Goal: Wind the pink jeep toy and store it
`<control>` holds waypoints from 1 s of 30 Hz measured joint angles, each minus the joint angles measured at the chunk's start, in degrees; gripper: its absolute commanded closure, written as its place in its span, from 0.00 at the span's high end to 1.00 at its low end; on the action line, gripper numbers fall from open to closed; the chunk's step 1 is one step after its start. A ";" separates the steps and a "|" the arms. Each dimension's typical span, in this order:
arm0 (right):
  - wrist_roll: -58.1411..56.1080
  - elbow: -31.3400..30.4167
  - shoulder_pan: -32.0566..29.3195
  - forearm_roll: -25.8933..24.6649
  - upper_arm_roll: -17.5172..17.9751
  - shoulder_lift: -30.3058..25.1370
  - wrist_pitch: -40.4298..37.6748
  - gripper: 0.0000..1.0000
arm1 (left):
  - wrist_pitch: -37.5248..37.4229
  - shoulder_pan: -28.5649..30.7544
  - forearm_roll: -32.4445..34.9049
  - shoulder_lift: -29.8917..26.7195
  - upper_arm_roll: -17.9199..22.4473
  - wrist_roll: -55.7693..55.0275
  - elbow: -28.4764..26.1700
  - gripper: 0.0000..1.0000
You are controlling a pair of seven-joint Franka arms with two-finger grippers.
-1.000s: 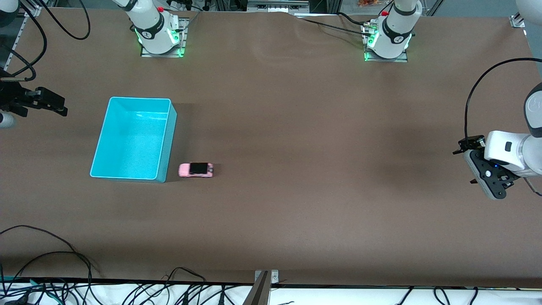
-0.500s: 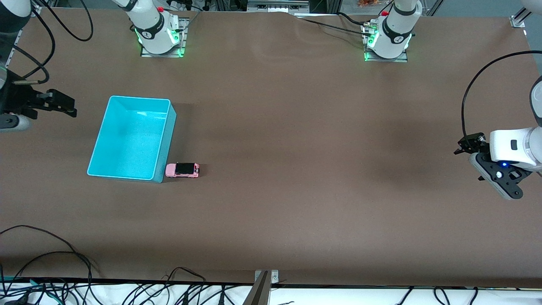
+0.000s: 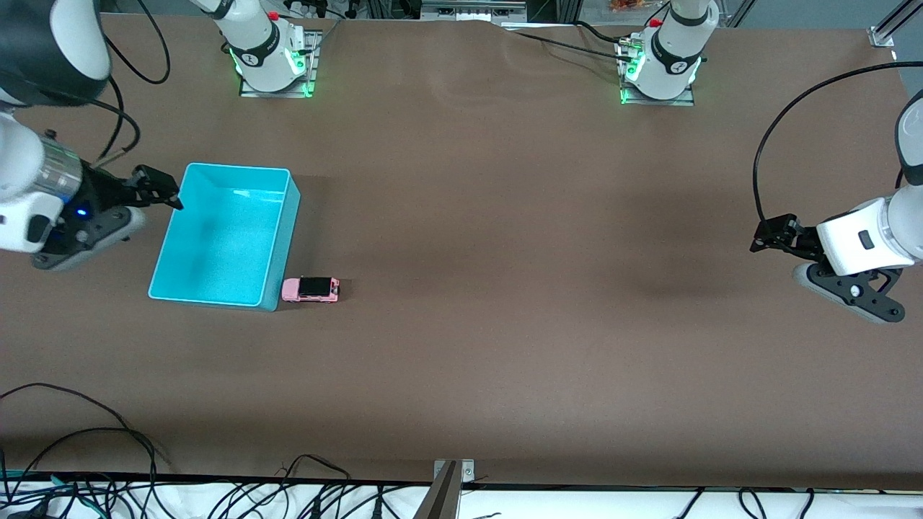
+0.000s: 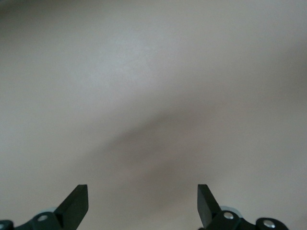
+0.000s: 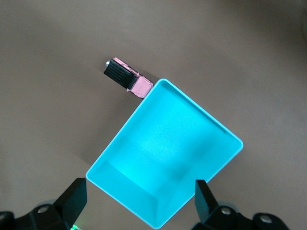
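Observation:
My right gripper grabs the jeep by the sides of its black roof (image 3: 315, 287) (image 5: 121, 74) next, to store the pink jeep toy in the turquoise bin.
The pink jeep toy (image 3: 311, 289) stands on the brown table (image 3: 505, 216), its nose against the near corner of the turquoise bin (image 3: 286, 238). In the right wrist view the jeep (image 5: 127, 79) shows its black roof and touches a corner of the bin (image 5: 201, 112), which holds nothing. My right gripper (image 3: 164, 191) hangs open and holds nothing, just over the bin's edge at the right arm's end of the table; its jaws (image 5: 139, 201) frame a bin corner. My left gripper (image 3: 764, 238) is open over bare table at the left arm's end, and the left wrist view shows only table between its jaws (image 4: 140, 201).
The two arm bases (image 3: 270, 61) (image 3: 660, 68) stand along the table's edge farthest from the front camera. Loose black cables (image 3: 86, 447) lie along the nearest edge, with a metal bracket (image 3: 451, 476) at its middle.
The jeep rolled up to the bin's corner, nudged the bin slightly, and stopped. My right gripper moved in to the bin's edge. My left gripper shifted a little toward the table's middle.

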 measured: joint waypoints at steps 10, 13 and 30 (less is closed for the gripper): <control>-18.91 -0.07 0.98 0.10 3.13 7.38 3.74 1.00 | -4.44 -5.42 -0.46 -5.24 3.59 -6.69 -0.77 1.00; -24.36 -0.12 1.05 0.37 4.04 10.01 6.31 1.00 | -4.49 -7.51 -0.64 -7.51 5.37 -6.99 -2.45 1.00; -36.24 -7.82 4.40 0.39 6.84 17.48 26.09 1.00 | 7.06 -13.51 -2.83 -23.42 13.53 -10.88 -23.23 1.00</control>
